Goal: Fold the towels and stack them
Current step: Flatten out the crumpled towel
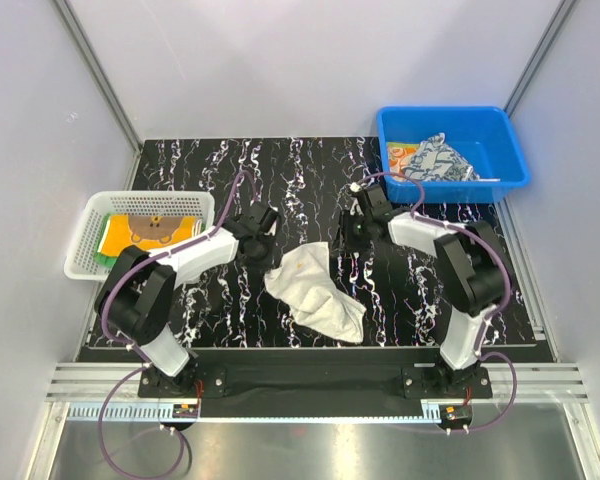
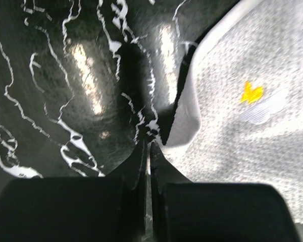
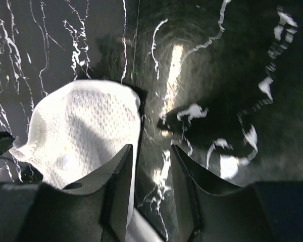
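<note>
The right gripper grips the white towel's corner [image 1: 325, 246] [image 3: 133, 99] next, across the towel's edge from my left gripper, to spread the towel flat and fold it.
A white towel [image 1: 315, 292] lies crumpled in the middle of the black marbled table, running from upper middle to lower right. My left gripper [image 1: 252, 248] sits low just left of its upper end. In the left wrist view that gripper [image 2: 147, 143] is shut, the towel's edge is pinched between its jaws, and the rest of the towel [image 2: 242, 121], with a small yellow mark, lies just right of the tips. My right gripper [image 1: 358, 230] is above and right of the towel. In the right wrist view it [image 3: 151, 147] stands open over bare table, the towel [image 3: 81, 131] beside its left finger.
A white basket [image 1: 80, 262] at the left edge holds an orange-yellow bear towel [image 1: 155, 232] on a green one [image 1: 108, 240]. A blue bin [image 1: 510, 160] at the back right holds a navy-and-white patterned towel [image 1: 435, 160] and an orange-marked one [image 1: 398, 155].
</note>
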Controlling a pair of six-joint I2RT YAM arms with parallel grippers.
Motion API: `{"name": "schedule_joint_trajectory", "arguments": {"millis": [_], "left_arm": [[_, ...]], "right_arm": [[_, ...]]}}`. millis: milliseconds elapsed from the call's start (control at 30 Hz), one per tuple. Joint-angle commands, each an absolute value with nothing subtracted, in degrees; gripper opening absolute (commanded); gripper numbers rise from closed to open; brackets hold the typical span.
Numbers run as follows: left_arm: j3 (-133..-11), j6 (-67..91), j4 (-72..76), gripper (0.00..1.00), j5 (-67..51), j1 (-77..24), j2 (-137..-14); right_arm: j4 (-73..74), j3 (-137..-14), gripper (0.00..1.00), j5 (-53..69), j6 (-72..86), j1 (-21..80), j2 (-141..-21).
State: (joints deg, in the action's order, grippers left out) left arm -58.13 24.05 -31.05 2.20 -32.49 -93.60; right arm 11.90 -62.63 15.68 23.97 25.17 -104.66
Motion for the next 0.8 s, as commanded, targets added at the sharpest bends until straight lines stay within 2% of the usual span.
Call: {"name": "schedule_joint_trajectory", "arguments": {"millis": [0,400,767], "left_arm": [[-57.22,26.1,-25.23,0.0,2.02,-32.34,-92.02],[-57.66,25.75,-25.31,0.0,2.02,-32.26,-92.02],[-58.27,25.49,-25.49,0.0,1.85,-32.26,-92.11]], "right_arm": [[7.56,-67.05,0.43,20.48,22.06,25.49,-107.91],[6.77,-71.54,0.4,16.08,15.48,26.89,-116.71],[7.64,-70.04,0.34,16.43,14.06,27.6,-116.1]]}}
